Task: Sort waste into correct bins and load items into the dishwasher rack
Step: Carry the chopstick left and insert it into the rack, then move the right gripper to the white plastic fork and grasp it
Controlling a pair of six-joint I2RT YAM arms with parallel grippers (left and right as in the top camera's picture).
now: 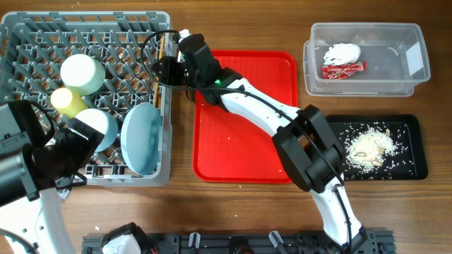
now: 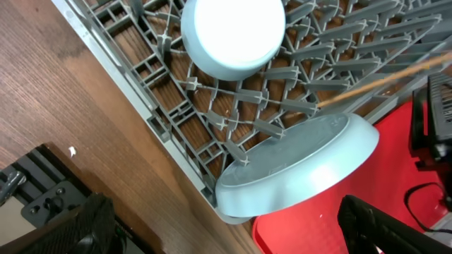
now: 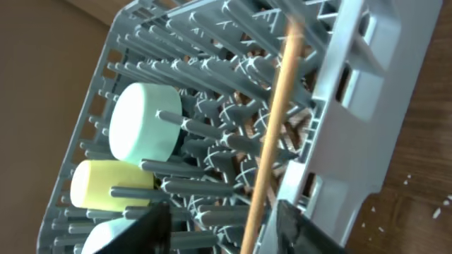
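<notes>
My right gripper will next leave the wooden chopstick (image 1: pixel 157 86) (image 3: pixel 272 141) and move away from the rack, since the chopstick is already in the rack.
The grey dishwasher rack (image 1: pixel 28 42) holds the light green bowl (image 1: pixel 82 74), yellow cup (image 1: pixel 67 101), pale blue bowl (image 1: pixel 99 127) and pale blue plate (image 1: pixel 141 137), which stands on edge. My right gripper (image 1: pixel 164 67) is over the rack's right wall. Its fingers (image 3: pixel 226 233) are spread apart with a wooden chopstick (image 3: pixel 272 141) leaning between them into the rack. My left gripper (image 1: pixel 70 176) is at the rack's front edge, open and empty (image 2: pixel 226 240), higher than the plate (image 2: pixel 296 169). The napkin (image 1: pixel 342 53) and red wrapper (image 1: pixel 344 69) lie in the clear tub (image 1: pixel 417 42). The fork is out of view.
The rice scraps (image 1: pixel 371 148) lie in the black tray (image 1: pixel 417 166) at the right. The large red serving tray (image 1: pixel 247 141) sits in the middle under my right arm. A few crumbs lie on the table near the rack.
</notes>
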